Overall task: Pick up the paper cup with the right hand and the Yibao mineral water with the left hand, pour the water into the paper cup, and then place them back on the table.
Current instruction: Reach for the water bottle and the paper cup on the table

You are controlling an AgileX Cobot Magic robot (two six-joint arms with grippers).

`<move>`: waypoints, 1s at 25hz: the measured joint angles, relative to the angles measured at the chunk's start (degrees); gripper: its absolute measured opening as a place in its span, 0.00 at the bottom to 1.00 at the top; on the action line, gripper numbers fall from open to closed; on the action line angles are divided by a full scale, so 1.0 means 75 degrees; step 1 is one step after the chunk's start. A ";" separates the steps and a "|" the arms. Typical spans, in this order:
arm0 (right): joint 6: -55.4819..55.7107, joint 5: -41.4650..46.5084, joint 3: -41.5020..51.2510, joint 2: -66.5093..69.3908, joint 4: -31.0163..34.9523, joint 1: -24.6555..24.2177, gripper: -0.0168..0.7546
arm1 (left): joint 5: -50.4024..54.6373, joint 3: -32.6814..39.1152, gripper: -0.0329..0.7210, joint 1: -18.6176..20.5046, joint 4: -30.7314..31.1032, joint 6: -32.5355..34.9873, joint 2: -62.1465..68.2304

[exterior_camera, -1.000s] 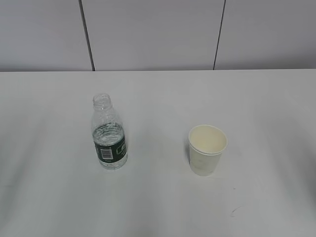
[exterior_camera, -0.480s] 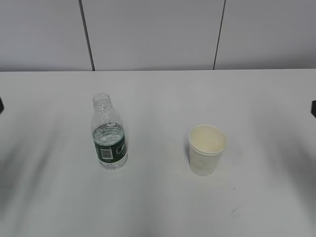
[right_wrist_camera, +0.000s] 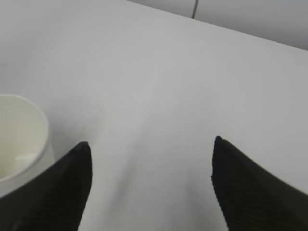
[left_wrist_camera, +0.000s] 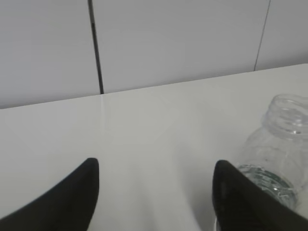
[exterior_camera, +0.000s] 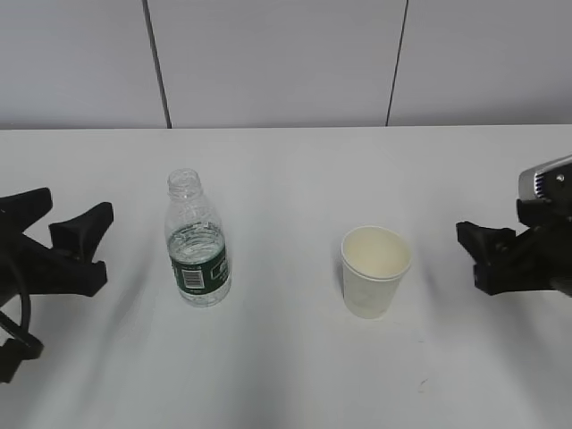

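Note:
The paper cup needs to be held ready for the water. My right gripper should grab the cup next by the lower part of its side.
The Yibao mineral water bottle, clear, capless, with a dark green label, stands upright left of centre on the white table; water fills its lower part. The white paper cup stands upright right of centre and looks empty. My left gripper is open and empty, left of the bottle and apart from it. In the left wrist view the bottle is beyond the right finger. My right gripper is open and empty, right of the cup. In the right wrist view the cup is by the left finger.
A grey panelled wall with dark vertical seams runs behind the table's far edge. A small dark mark lies on the table in front of the cup.
Both grippers have come into the exterior view from the left and right edges, toward the bottle and the cup. The bottle and the cup have not moved.

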 joint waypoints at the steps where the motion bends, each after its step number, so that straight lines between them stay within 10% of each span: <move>1: 0.0458 -0.0619 0.0127 0.0269 -0.0507 0.0000 0.76 | -0.0376 -0.0006 0.65 0.0000 0.0182 -0.0144 0.0285; 11: 0.1312 -0.4567 0.1316 0.2711 -0.1942 0.0015 0.76 | -0.0988 -0.0078 0.65 -0.0023 0.1122 -0.0768 0.2341; 25: 0.1331 -0.4926 -0.0082 0.5215 -0.3586 0.0015 0.76 | -0.1016 -0.0078 0.65 -0.0023 0.1140 -0.0771 0.2352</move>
